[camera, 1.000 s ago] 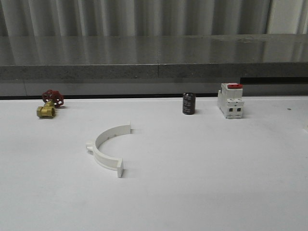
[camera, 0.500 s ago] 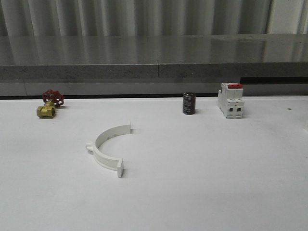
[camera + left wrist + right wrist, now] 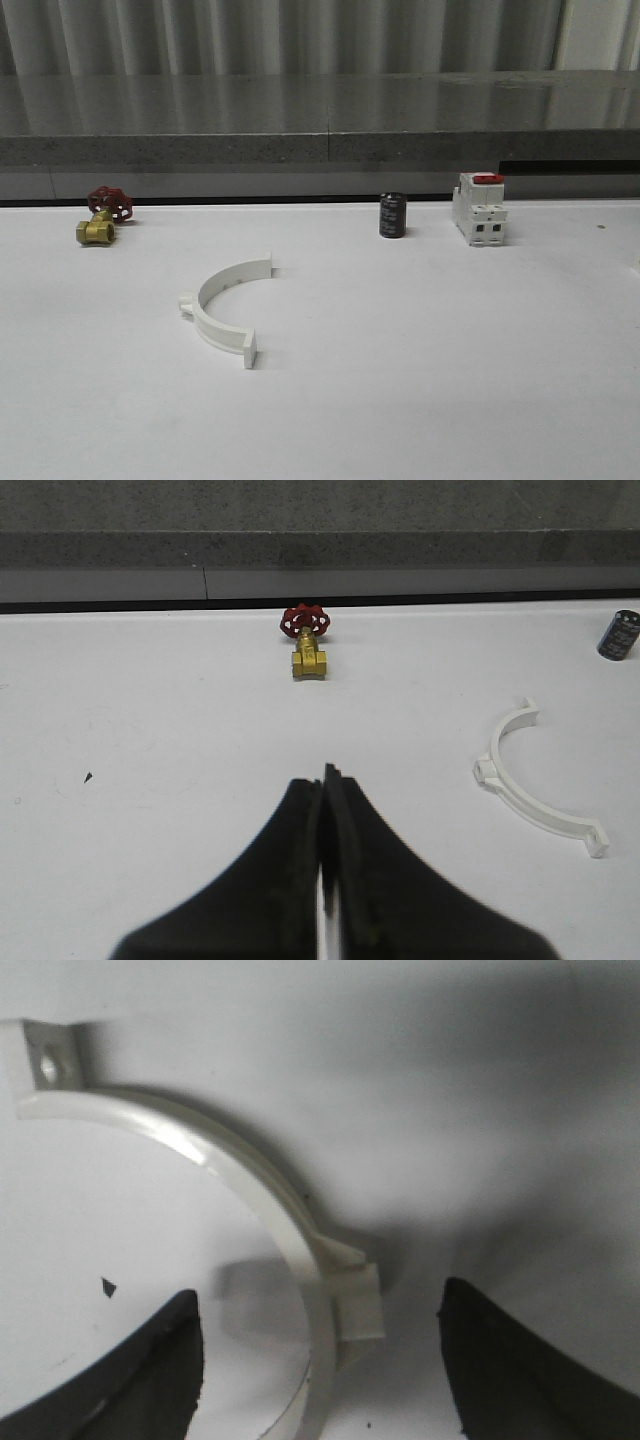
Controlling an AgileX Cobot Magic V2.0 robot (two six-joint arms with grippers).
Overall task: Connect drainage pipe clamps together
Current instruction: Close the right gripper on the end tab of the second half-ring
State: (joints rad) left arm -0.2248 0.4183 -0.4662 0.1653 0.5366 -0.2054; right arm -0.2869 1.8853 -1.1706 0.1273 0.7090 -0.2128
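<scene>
In the right wrist view my fingers sit beside the clamp band at its outer lug, so it is time for my right gripper to close on the clamp band now.
One white half-ring drainage pipe clamp lies flat on the white table, left of centre, its open side facing right. The left wrist view shows it off to one side of my left gripper, which is shut with nothing in it and well apart from the clamp. A second white clamp half lies on the table close under my right gripper. That gripper is open, with one dark finger on each side of the clamp's band near its outer lug, not touching it.
At the back of the table stand a brass valve with a red handwheel, a small black cylinder and a white blocky switch with a red top. A grey stone ledge runs behind them.
</scene>
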